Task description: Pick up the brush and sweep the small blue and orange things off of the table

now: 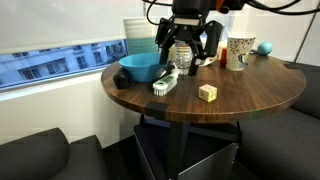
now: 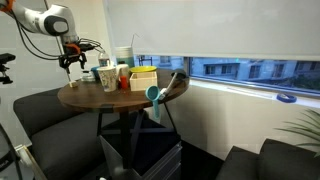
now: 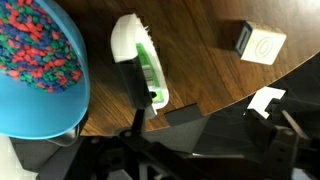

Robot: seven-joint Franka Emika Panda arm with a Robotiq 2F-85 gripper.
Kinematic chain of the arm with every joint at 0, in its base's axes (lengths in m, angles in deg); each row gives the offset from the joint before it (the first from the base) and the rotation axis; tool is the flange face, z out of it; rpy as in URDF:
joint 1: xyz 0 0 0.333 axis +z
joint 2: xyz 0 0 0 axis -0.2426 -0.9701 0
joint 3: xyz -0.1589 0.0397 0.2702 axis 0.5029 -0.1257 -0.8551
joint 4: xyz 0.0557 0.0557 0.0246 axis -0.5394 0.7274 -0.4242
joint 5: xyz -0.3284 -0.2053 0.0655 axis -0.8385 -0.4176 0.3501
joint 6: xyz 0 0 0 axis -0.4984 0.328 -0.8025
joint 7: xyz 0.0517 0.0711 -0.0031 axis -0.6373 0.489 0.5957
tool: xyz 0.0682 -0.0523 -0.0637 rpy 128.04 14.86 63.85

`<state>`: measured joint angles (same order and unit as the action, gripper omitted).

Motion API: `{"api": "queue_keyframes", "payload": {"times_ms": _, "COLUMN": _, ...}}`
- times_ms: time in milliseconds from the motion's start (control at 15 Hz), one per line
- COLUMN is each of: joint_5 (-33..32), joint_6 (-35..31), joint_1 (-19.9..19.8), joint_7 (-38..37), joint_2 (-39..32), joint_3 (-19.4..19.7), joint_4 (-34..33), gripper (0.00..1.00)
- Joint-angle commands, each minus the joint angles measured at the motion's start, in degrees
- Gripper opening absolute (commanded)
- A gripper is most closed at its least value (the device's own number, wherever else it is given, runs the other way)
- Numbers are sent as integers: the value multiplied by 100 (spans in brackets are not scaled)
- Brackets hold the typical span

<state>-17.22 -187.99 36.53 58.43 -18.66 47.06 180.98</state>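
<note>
The brush (image 1: pixel 165 82) needs to keep its bottom facing the table to sweep the small things off. My gripper will grab it next from above, across its dark part.
The brush (image 1: pixel 165 82) lies on the round dark wood table (image 1: pixel 250 95) next to a blue bowl (image 1: pixel 140 68). In the wrist view the brush (image 3: pixel 138 58) is whitish with a green part and a dark end. The bowl (image 3: pixel 35 60) there holds several small blue and orange-red pieces. My gripper (image 1: pixel 186 52) hangs above the table just behind the brush, with its fingers spread, open and empty. It also shows in an exterior view (image 2: pixel 72 60), low above the table (image 2: pixel 100 98). The wrist view does not show the fingertips clearly.
A pale yellow block (image 1: pixel 207 92) lies near the table's front edge and also shows in the wrist view (image 3: pixel 262 43). A patterned cup (image 1: pixel 240 50), a red item (image 1: pixel 225 60) and a teal ball (image 1: pixel 265 47) stand at the back. Dark seats surround the table.
</note>
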Motion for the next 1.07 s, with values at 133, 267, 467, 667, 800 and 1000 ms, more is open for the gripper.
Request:
{"api": "queue_keyframes", "payload": {"times_ms": 133, "joint_5": -420, "joint_6": -177, "joint_1": -151, "joint_7": 273, "joint_2": -304, "joint_3": -247, "joint_4": -232, "gripper": 100}}
{"api": "queue_keyframes", "payload": {"times_ms": 267, "joint_5": -591, "joint_6": -267, "joint_1": -185, "joint_7": 305, "joint_2": -330, "joint_3": -289, "joint_4": -248, "gripper": 100}}
{"api": "queue_keyframes", "payload": {"times_ms": 467, "joint_5": -898, "joint_6": -337, "joint_1": -217, "joint_7": 301, "joint_2": -379, "joint_3": -328, "joint_4": -252, "gripper": 100}}
{"api": "queue_keyframes", "payload": {"times_ms": 667, "joint_5": -1049, "joint_6": -363, "joint_1": -231, "joint_7": 305, "joint_2": -419, "joint_3": -349, "joint_4": -246, "gripper": 74}}
{"api": "queue_keyframes", "payload": {"times_ms": 800, "joint_5": -1095, "joint_6": -369, "joint_1": -238, "joint_7": 311, "joint_2": -431, "joint_3": -361, "joint_4": -247, "gripper": 59}}
{"api": "queue_keyframes", "payload": {"times_ms": 1000, "joint_5": -1130, "joint_6": -390, "joint_1": -253, "joint_7": 308, "joint_2": -416, "joint_3": -365, "joint_4": -241, "gripper": 38}}
